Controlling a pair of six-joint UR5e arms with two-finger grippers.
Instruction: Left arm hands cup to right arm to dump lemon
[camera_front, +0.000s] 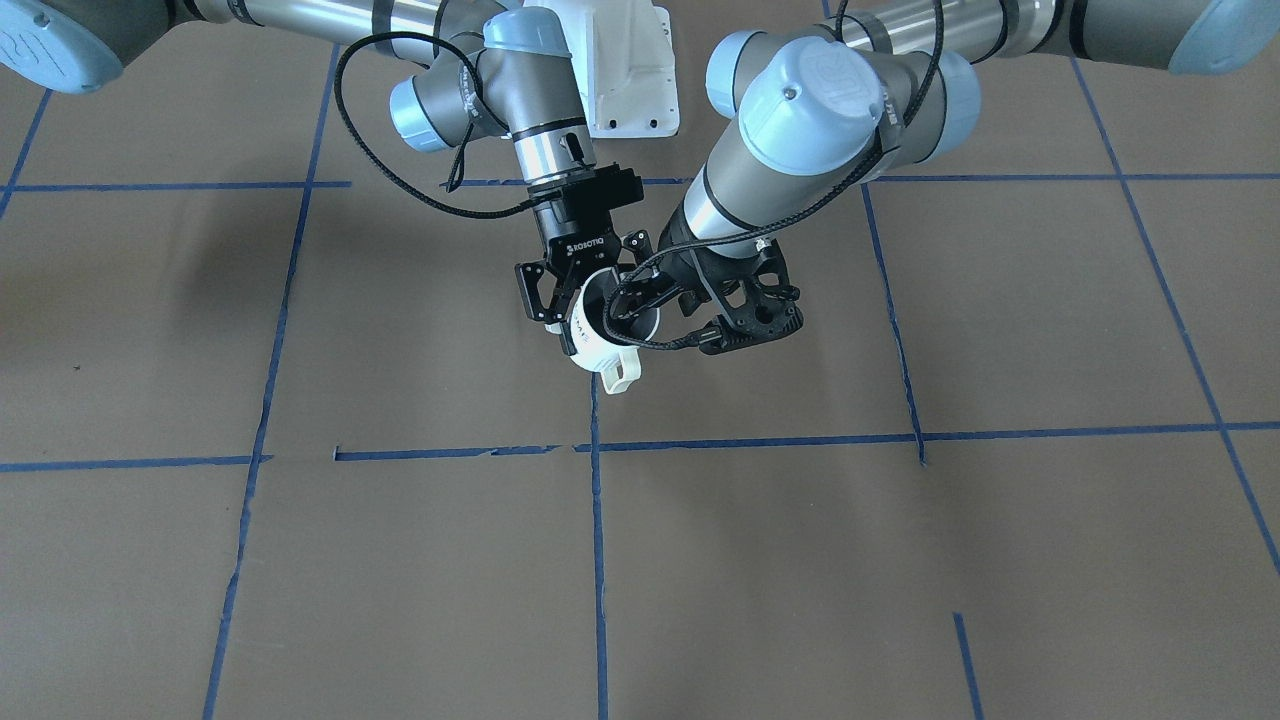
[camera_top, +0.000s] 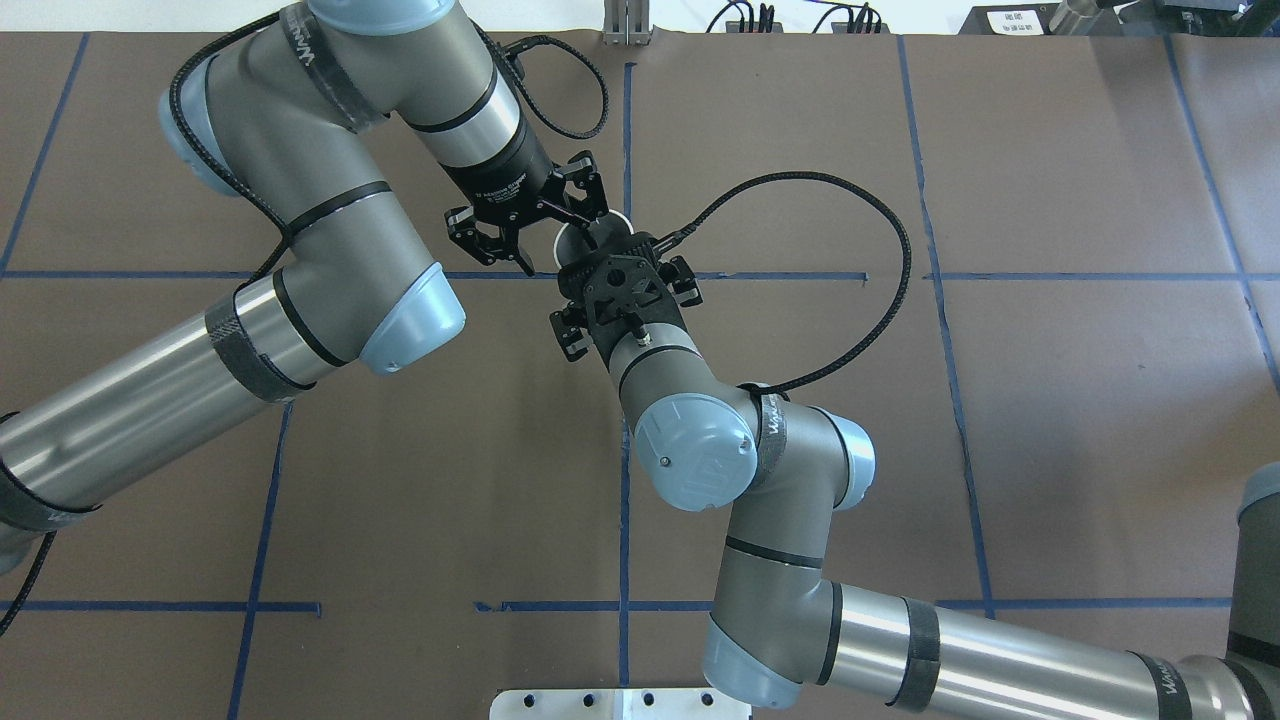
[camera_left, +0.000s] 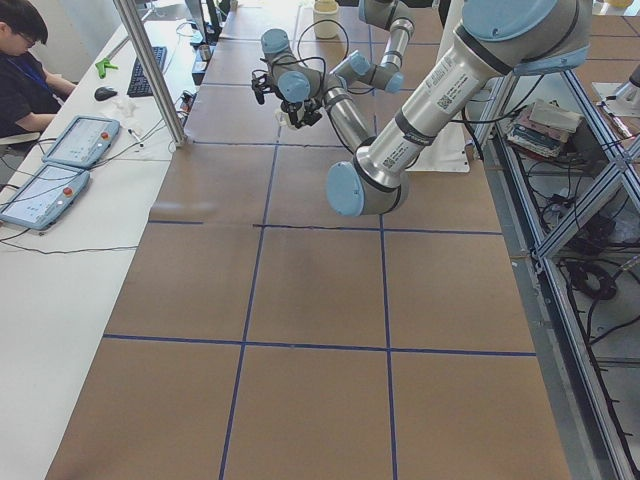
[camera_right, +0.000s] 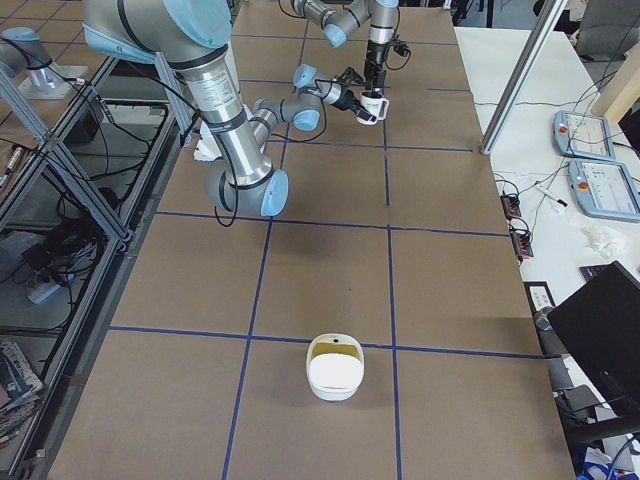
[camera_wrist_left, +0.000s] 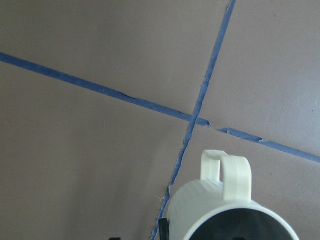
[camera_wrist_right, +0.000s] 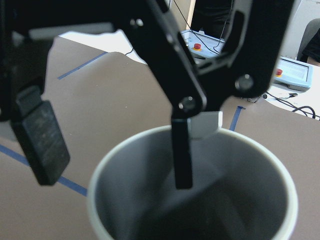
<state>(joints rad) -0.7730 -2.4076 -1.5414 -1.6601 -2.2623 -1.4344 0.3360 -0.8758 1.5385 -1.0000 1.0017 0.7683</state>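
Observation:
I should next close my left gripper on the rim (camera_wrist_right: 107, 161) of the white cup, since my right gripper is holding the cup still and one left finger is already inside its opening.
The smooth white cup (camera_front: 600, 345) hangs above the table's middle, its cream handle (camera_front: 620, 378) towards the front camera. My left gripper (camera_front: 668, 318), the skeletal one, reaches in from the side and is open at the cup's rim; its wrist view shows the cup (camera_wrist_left: 220, 210) at the bottom edge. My right gripper (camera_front: 590, 322), marked ROBOTIQ, points down and is shut on the cup. In the right wrist view one of my left gripper's fingers (camera_wrist_right: 182, 160) is inside the cup (camera_wrist_right: 260, 165) and the other stands outside the wall, neither gripping it. The lemon does not show; the cup's bottom is in shadow.
The brown table (camera_front: 900, 560) carries a grid of blue tape lines. A cream bowl (camera_right: 335, 367) stands far off towards the table's right end. The white robot base (camera_front: 630, 70) is behind the grippers. An operator (camera_left: 25, 60) sits at a side desk.

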